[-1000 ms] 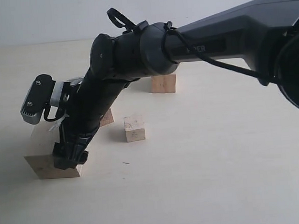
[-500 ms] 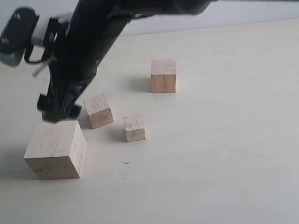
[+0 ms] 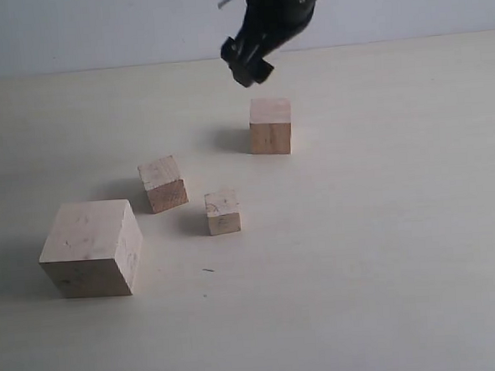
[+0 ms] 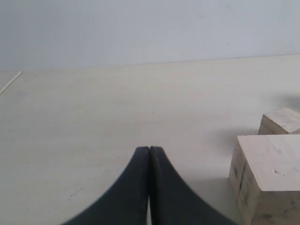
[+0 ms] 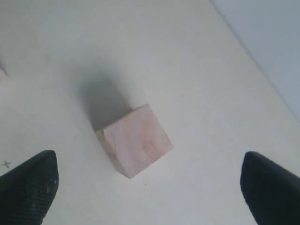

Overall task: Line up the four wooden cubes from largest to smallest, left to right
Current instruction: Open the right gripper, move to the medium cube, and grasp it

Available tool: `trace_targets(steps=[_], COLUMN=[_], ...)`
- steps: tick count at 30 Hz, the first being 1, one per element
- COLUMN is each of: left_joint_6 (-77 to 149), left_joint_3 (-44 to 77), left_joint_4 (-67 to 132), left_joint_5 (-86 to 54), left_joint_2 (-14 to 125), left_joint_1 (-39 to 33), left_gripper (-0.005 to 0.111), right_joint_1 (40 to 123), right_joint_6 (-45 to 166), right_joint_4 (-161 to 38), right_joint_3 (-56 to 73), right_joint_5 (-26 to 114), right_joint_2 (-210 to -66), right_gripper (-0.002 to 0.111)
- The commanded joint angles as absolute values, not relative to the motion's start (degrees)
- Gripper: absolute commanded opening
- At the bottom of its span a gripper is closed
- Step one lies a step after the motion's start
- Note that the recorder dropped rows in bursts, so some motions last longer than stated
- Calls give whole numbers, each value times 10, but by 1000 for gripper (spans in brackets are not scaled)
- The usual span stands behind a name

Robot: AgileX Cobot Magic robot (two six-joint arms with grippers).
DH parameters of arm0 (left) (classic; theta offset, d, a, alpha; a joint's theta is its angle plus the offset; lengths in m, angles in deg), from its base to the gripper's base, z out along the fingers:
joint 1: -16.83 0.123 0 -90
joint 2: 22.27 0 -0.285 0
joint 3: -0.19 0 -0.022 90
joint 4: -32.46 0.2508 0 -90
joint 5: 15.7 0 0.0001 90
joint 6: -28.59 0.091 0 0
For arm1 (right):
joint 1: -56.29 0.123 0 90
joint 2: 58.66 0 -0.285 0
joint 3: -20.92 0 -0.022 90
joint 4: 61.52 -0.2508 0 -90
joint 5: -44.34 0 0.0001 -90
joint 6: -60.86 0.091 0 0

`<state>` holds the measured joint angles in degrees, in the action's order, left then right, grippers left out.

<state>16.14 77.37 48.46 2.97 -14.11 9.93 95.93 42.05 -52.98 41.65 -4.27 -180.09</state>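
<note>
The robot's right gripper will next grab the mid-sized cube [image 3: 270, 126] by its opposite upright sides, so that it can line it up beside the largest cube [image 3: 90, 248].
Four pale wooden cubes rest on the table. The largest cube [image 3: 90, 248] is at front left, a smaller cube [image 3: 163, 183] sits behind it to the right, the smallest cube [image 3: 222, 211] is near the middle, and a mid-sized cube [image 3: 270, 126] stands farther back. My right gripper [image 3: 248, 63] hovers above and just behind that back cube [image 5: 136, 140], open wide and empty [image 5: 149, 161]. My left gripper [image 4: 149, 151] is shut and empty, well above the table, with the largest cube [image 4: 269, 180] at the right of its view and another cube [image 4: 282, 120] beyond it.
The pale tabletop [image 3: 386, 253] stretches to the right and front of the cubes. A light wall [image 3: 95, 27] runs along the back edge. The left arm does not show in the exterior view.
The right arm has risen from the largest cube at front left and swung up and right to above the back cube. The largest cube stays where it stood.
</note>
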Motion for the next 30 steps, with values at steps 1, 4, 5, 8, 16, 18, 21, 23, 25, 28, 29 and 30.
trace_targets(steps=[1,4,5,8,16,18,21,23,25,28,29,30], left_joint_6=[162,162,162,162,162,162,162,162,162,162,162,162], left_joint_3=[774,774,774,774,774,774,774,774,774,774,774,774], left_joint_4=[484,484,484,484,484,484,484,484,484,484,484,484], left_joint_5=[29,29,29,29,29,29,29,29,29,29,29,29], left_joint_2=[-145,-145,-145,-145,-145,-145,-145,-145,-145,-145,-145,-145], left_joint_1=[100,100,100,100,100,100,100,100,100,100,100,100], left_gripper=[0,0,0,0,0,0,0,0,0,0,0,0], right_joint_1=[932,919,916,911,908,908,908,908,908,908,908,910], right_joint_6=[389,352,350,340,302,293,275,274,275,287,300,318], right_joint_4=[-545,-578,-581,-581,-581,-581,-580,-580,-580,-581,-581,-581], right_joint_3=[419,419,419,419,419,419,419,419,419,419,419,419], right_joint_5=[-44,-30,-19,22,78,79,74,67,65,63,63,62], right_joint_2=[-1858,-1895,-1905,-1932,-1982,-1990,-1991,-1986,-1974,-1940,-1920,-1901], right_gripper=[105,105,105,105,105,105,98,80,55,13,-1,1])
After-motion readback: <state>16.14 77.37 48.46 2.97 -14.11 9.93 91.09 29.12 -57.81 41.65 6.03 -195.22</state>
